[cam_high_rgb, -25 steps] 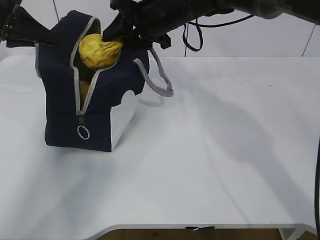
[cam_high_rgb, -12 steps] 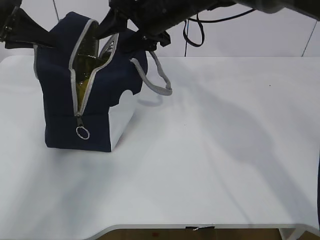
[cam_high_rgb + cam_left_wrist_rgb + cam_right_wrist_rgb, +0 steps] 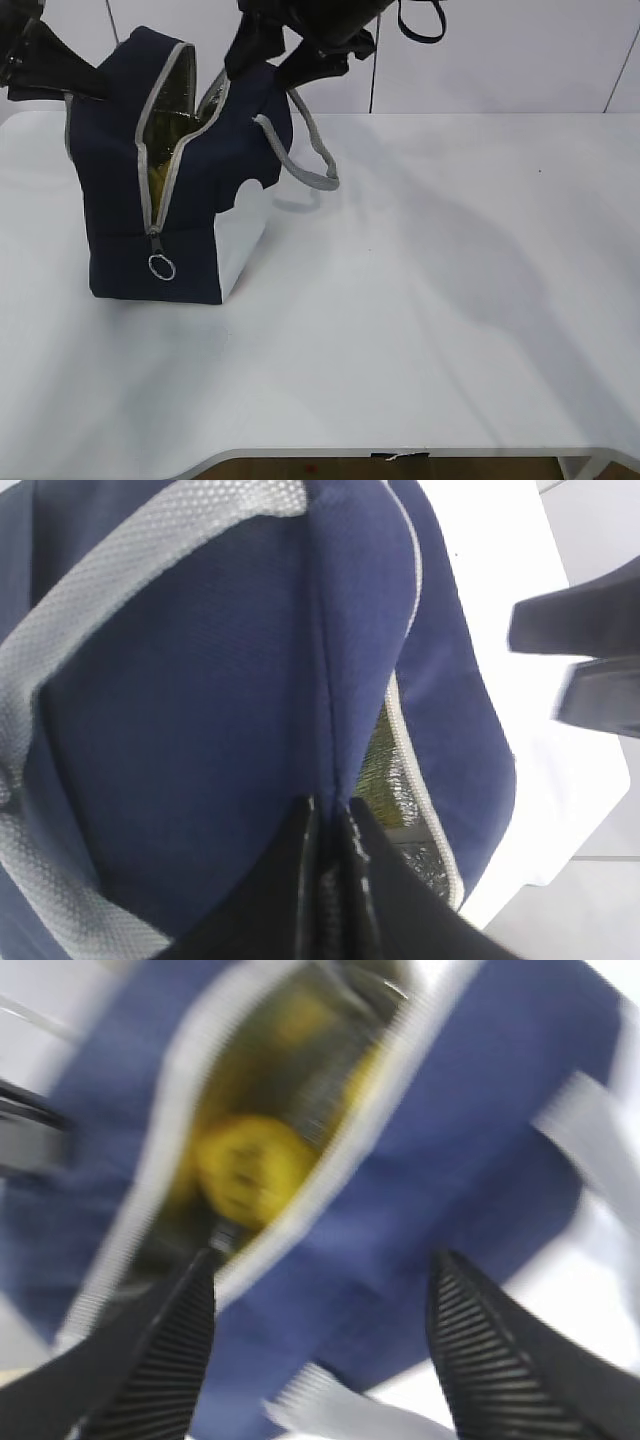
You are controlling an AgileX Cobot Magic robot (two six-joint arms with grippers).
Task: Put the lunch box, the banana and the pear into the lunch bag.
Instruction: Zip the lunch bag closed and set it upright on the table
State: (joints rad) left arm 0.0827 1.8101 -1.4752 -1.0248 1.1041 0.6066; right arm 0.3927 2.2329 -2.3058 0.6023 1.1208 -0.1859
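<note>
The flap stands up thin while the bag spreads wide around the pear (image 3: 252, 1170), so my right gripper needs to grab the flap by its upper edge next.
The navy lunch bag (image 3: 120, 150) stands at the table's left with its zipper open. My left gripper (image 3: 330, 825) is shut on a fold of the bag's fabric near the top rim, seen at the bag's upper left (image 3: 72, 85). My right gripper (image 3: 262, 70) hovers just above the bag's opening, open and empty, with its ribbed fingers (image 3: 165, 1350) spread wide. A round yellow shape, the pear (image 3: 245, 1165), lies blurred inside the bag between the zipper edges. The banana and the lunch box are hidden.
The bag's grey webbing handle (image 3: 310, 150) droops toward the right above the white table (image 3: 450, 300). A ring pull (image 3: 159, 267) hangs at the zipper's lower end. The table's front edge runs along the bottom.
The right gripper opened and let go of the pear, which dropped down into the bag out of the exterior view. The gripper has since lifted a little. The left gripper kept its hold.
</note>
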